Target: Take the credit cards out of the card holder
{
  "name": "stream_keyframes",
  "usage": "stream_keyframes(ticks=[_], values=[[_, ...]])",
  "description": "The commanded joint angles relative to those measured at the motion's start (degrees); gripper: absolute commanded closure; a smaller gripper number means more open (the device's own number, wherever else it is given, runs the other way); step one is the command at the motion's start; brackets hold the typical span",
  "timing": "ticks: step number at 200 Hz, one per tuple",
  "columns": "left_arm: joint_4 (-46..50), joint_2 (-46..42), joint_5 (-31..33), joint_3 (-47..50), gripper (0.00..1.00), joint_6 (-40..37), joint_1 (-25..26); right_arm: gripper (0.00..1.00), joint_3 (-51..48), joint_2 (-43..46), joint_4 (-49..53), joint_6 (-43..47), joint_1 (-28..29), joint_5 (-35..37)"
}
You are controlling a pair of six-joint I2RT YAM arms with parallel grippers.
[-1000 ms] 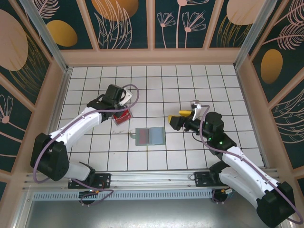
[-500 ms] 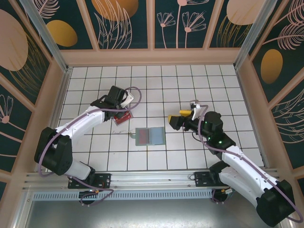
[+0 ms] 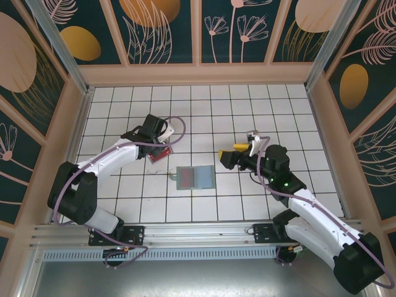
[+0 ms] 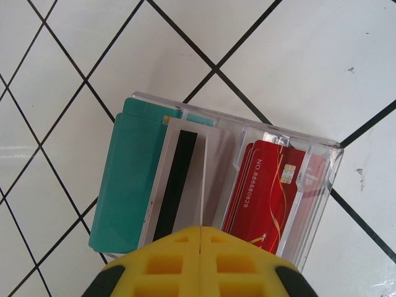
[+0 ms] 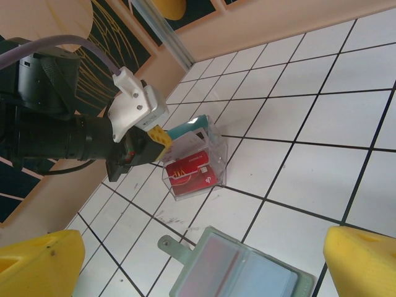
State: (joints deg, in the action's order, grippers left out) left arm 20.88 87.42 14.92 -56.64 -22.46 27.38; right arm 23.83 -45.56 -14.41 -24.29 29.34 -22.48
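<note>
My left gripper should open now, because the pale card hangs edge-on between the striped card and the red card and would end up in the clear box (image 4: pixel 322 179).
The card holder (image 3: pixel 193 177) lies open and flat on the tiles, grey-green outside and blue-grey inside, with a reddish tint in its left pocket (image 5: pixel 216 263). My left gripper (image 4: pixel 201 230) is shut on a thin pale card (image 4: pixel 202 179), held edge-on over a clear plastic box (image 4: pixel 322 179). In that box stand a teal card (image 4: pixel 124 185), a whitish card with a dark stripe (image 4: pixel 176 182) and a red card (image 4: pixel 269 192). My right gripper (image 5: pixel 198 266) hovers open to the upper right of the holder, nothing between its yellow fingers (image 5: pixel 37 263).
The clear box (image 3: pixel 159 153) sits about one tile up and left of the holder. The left gripper (image 5: pixel 162 137) shows in the right wrist view at the box's top. Peach walls (image 3: pixel 74 124) close in the tiled floor on three sides.
The left arm's elbow has swung slightly inward while its gripper stays at the clear box. The right arm and the holder have hardly moved.
</note>
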Motion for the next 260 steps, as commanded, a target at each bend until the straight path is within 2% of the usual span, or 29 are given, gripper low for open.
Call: stream_keyframes(ticks=[1, 24, 38, 58, 64, 128, 162, 182, 190, 217, 260], values=[[-1.17, 0.74, 1.67, 0.49, 1.0, -1.27, -0.13, 0.01, -0.15, 0.04, -2.11, 0.84, 0.01, 0.24], [-2.56, 0.7, 3.28, 1.93, 0.86, -1.62, -0.13, 0.01, -0.28, 0.03, -2.19, 0.54, 0.01, 0.16], [-3.51, 0.44, 4.61, 2.56, 0.64, -1.54, -0.13, 0.01, -0.28, 0.03, -2.11, 0.43, 0.01, -0.04], [-4.59, 0.39, 6.3, 3.28, 0.62, -1.63, -0.13, 0.01, -0.28, 0.03, -2.11, 0.25, -0.06, -0.24], [-4.95, 0.39, 6.93, 3.46, 0.58, -1.54, -0.17, 0.01, -0.28, 0.03, -2.11, 0.22, -0.07, -0.28], [-7.26, -0.24, 9.56, 3.73, 0.57, -1.32, -1.31, 0.01, -0.24, 0.03, -1.72, -1.06, -0.08, -0.96], [-5.36, -0.7, 5.5, 3.32, 0.55, -0.88, -1.29, 0.01, -0.28, 0.21, -1.17, -1.63, -0.08, -1.51], [-3.37, -1.9, 0.99, 2.7, 0.45, -0.1, -1.31, 0.01, -0.53, 0.38, -1.14, -2.06, -0.08, -1.43], [-3.22, -2.11, 0.47, 2.77, 0.44, 0.25, -1.27, 0.01, -0.68, 0.47, -1.26, -2.25, -0.08, -1.43], [-4.27, -1.85, 2.0, 4.13, 0.42, 0.13, -1.27, 0.01, -0.98, 0.39, -1.58, -2.69, 0.01, -1.6], [-6.59, 1.95, 6.56, 3.81, 0.47, 0.7, -1.27, 0.01, -0.8, 0.32, -1.65, -2.69, 0.01, -1.69]])
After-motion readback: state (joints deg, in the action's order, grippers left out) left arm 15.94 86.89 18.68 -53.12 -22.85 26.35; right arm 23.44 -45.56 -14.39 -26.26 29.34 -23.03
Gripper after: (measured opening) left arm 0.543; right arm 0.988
